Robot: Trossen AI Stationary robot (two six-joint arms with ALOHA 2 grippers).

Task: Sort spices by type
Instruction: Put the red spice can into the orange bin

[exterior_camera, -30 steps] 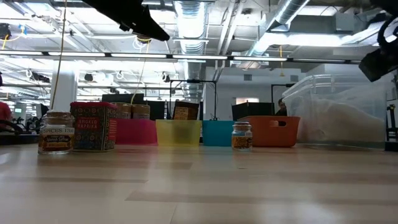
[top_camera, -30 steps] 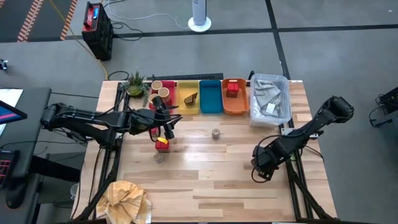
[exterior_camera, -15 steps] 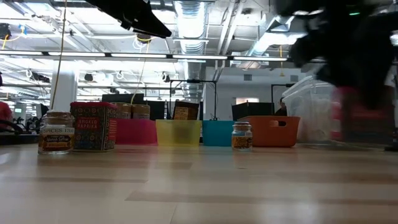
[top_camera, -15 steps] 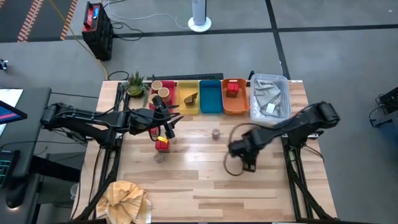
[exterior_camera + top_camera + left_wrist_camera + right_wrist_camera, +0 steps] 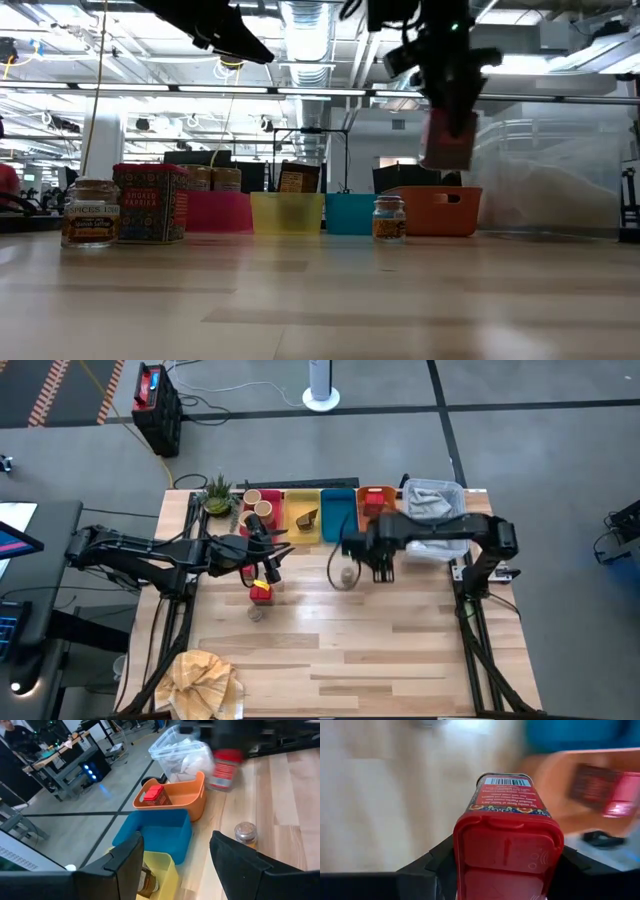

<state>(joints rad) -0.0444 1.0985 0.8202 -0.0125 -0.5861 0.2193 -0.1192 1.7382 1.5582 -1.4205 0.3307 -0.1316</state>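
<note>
The red tin [image 5: 507, 800] is hanging short of the orange bin [image 5: 570, 792]. The tin would miss if I opened now, so my right gripper should first move it toward the bin.
My right gripper [image 5: 383, 563] hangs above the table's far middle, in front of the orange bin [image 5: 378, 525], shut on a red tin [image 5: 507, 837]; the low view shows this tin [image 5: 447, 140] in the air. My left gripper [image 5: 175, 870] is open and hovers over another red tin [image 5: 261, 591], which stands on its base on the table. A small round jar [image 5: 347, 574] stands on the table between the arms, and a second jar [image 5: 90, 212] stands beside the left red tin. Tan cylinders [image 5: 258, 506] stand in the pink bin. A dark wedge [image 5: 306, 517] lies in the yellow bin. My right gripper pinches the red tin by its red cap end [image 5: 507, 847], one finger [image 5: 432, 865] on each of two opposite sides. The fingers come from above, pointing down. The tin hangs below them, cap up and roughly upright, lifted clear of the table [image 5: 447, 140].
A row of bins lines the far edge: pink, yellow, blue [image 5: 338, 515] and orange, which holds a red box [image 5: 154, 795]. A clear tub [image 5: 437, 518] sits at the far right. A plant [image 5: 217, 494] stands far left, and a crumpled yellow checked cloth [image 5: 205, 680] lies near left.
My right arm has swept fast from the table's near right toward the far edge and the left, carrying the red tin up to a spot in front of the orange bin. Its wrist and the tin are blurred by the motion.
</note>
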